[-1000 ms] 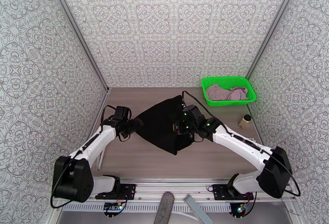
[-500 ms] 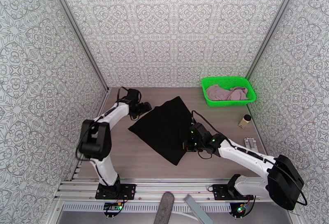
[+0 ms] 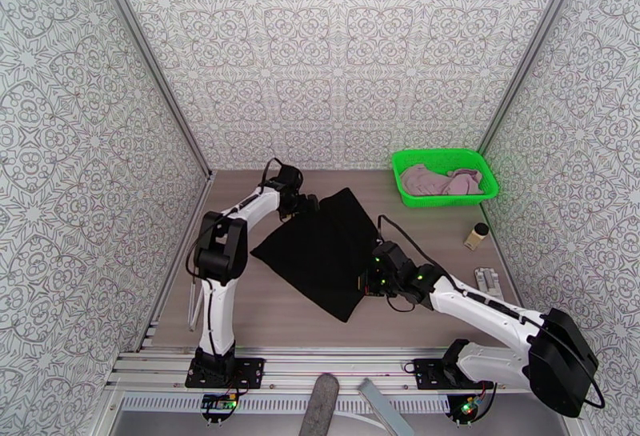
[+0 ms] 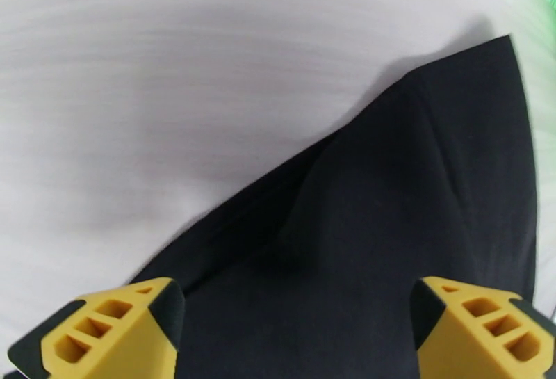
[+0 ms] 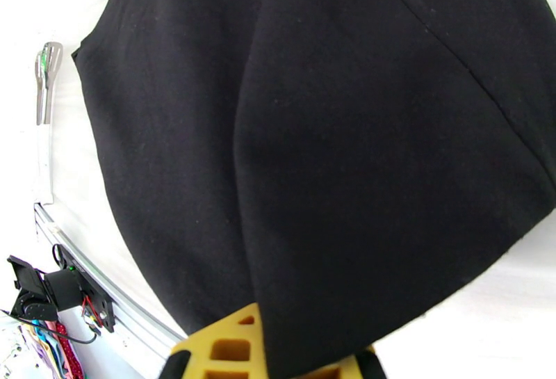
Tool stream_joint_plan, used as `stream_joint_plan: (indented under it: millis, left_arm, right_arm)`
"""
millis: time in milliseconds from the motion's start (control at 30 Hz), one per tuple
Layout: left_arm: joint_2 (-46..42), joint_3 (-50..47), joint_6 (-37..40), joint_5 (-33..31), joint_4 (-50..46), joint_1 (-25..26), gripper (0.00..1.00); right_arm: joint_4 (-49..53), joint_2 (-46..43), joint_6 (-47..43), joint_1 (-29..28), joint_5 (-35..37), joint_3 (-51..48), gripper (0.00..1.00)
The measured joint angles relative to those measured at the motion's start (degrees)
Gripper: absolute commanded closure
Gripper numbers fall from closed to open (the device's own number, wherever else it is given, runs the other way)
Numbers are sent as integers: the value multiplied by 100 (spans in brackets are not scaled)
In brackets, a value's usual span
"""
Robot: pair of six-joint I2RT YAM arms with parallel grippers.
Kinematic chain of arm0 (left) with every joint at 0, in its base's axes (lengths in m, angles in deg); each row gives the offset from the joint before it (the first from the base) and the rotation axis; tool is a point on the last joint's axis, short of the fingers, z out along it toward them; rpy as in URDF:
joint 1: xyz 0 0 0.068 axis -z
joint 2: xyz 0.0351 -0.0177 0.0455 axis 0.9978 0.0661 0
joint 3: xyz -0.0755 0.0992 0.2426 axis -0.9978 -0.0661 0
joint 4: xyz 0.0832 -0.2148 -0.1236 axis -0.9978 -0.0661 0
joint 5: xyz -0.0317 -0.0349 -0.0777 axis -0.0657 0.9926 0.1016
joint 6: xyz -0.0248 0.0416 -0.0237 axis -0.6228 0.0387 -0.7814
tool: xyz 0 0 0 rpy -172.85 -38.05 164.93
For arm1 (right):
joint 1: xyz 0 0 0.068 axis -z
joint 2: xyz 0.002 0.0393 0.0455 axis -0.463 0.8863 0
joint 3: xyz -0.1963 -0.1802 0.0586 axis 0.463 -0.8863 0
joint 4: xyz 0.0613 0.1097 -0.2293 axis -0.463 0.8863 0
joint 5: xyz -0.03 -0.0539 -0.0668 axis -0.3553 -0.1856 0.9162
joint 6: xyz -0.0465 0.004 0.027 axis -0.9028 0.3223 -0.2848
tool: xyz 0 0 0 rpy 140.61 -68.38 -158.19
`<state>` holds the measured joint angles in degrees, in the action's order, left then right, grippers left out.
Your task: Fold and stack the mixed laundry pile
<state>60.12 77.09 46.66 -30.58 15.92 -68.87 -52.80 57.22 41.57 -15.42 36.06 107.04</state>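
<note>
Next, my left gripper grabs the far edge of the black garment, opposite my right gripper, to straighten it for folding.
A black garment (image 3: 320,250) lies spread as a slanted square in the middle of the table. My left gripper (image 3: 310,204) hovers over its back-left edge, short of the far corner; in the left wrist view the yellow fingertips (image 4: 104,332) stand wide apart above the black cloth (image 4: 389,220), holding nothing. My right gripper (image 3: 370,282) sits at the garment's right edge. In the right wrist view the black cloth (image 5: 333,137) runs down into the shut yellow fingers (image 5: 229,347). The dusty pink garment (image 3: 442,180) lies crumpled in the basket.
The green mesh basket (image 3: 488,186) stands at the back right. A small brown bottle (image 3: 478,235) stands near the right wall, with a grey object (image 3: 486,279) in front of it. Metal tongs (image 3: 192,302) lie along the left edge.
My left arm swung from the garment's left corner to its back-left edge, open throughout. My right gripper drew back toward the front, still shut on the right edge, and the cloth lies flatter.
</note>
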Motion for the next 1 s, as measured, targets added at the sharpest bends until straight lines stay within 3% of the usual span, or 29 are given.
stream_joint_plan:
  millis: [67,100,133,233,500,667,833,933,1000]
  left_arm:
    - [107,42,26,0,-83,37,22]
    - [184,81,46,2,-114,57,31]
    - [238,98,57,2,-116,70,45]
    - [339,138,96,11,-149,83,100]
    - [22,22,31,15,-184,20,100]
    - [-1154,-258,-42,-13,-225,-186,100]
    - [-2457,-662,-52,-48,-138,-439,100]
    - [-3032,-1248,-59,-105,4,-514,100]
    - [-3298,-1834,-105,-140,127,-518,100]
  right_arm:
    - [2,-17,7,0,33,-7,100]
    - [2,-33,7,0,50,-7,100]
    - [0,-44,7,0,55,-7,100]
    - [2,-74,7,0,81,-7,100]
    - [131,-125,-44,22,280,83,100]
    - [210,-146,-192,59,345,398,100]
    - [-223,24,-328,61,-170,466,100]
    - [-590,337,-382,-13,-603,463,80]
    - [-699,509,-442,-101,-772,455,55]
